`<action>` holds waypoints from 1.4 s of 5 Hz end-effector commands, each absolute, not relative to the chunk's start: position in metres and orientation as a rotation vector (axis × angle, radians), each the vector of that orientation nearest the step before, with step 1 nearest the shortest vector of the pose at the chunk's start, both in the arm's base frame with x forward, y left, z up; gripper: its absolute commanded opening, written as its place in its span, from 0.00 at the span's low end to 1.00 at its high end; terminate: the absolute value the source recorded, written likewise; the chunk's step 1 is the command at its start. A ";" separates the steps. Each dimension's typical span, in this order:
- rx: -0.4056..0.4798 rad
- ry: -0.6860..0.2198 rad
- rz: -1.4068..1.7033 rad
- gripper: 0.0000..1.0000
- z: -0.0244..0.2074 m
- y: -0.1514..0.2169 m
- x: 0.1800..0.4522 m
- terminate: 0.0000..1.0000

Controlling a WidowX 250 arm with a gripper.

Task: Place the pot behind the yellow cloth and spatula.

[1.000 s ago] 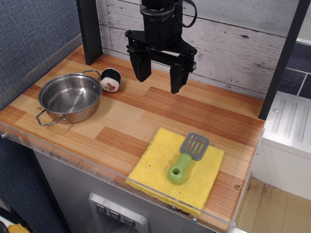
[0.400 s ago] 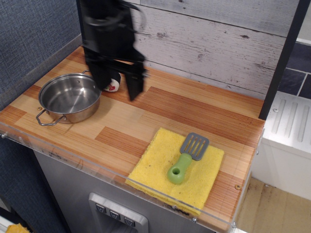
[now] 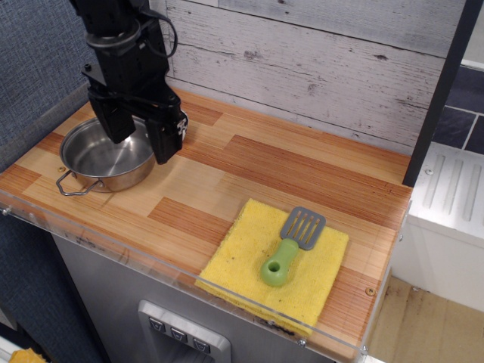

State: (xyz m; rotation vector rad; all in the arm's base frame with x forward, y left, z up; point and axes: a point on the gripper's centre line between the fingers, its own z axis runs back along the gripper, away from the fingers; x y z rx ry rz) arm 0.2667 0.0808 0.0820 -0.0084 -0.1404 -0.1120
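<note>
The pot's bowl [image 3: 110, 155] is much wider than my gripper's open fingers. My gripper needs to pinch the pot by its thin rim [image 3: 155, 156] next.
The shiny steel pot [image 3: 94, 160] sits at the left end of the wooden counter, with one wire handle toward the front. My black gripper [image 3: 141, 141] hangs open over the pot's right rim, one finger over the bowl and the other just outside it. The yellow cloth [image 3: 249, 266] lies at the front right of the counter. The spatula [image 3: 291, 246] lies on the cloth, grey blade toward the back and lime-green handle toward the front.
A small black-and-white toy [image 3: 181, 125] is mostly hidden behind my gripper, next to the pot. A whitewashed plank wall [image 3: 318, 68] stands behind the counter. A clear plastic lip [image 3: 151, 265] runs along the front edge. A dark post [image 3: 439, 91] stands at the right.
My gripper has swept from the counter's back middle to the left and lowered over the pot's right rim. The pot, cloth and spatula have not moved.
</note>
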 end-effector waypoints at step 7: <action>0.086 -0.092 -0.069 0.00 0.057 0.097 0.294 0.00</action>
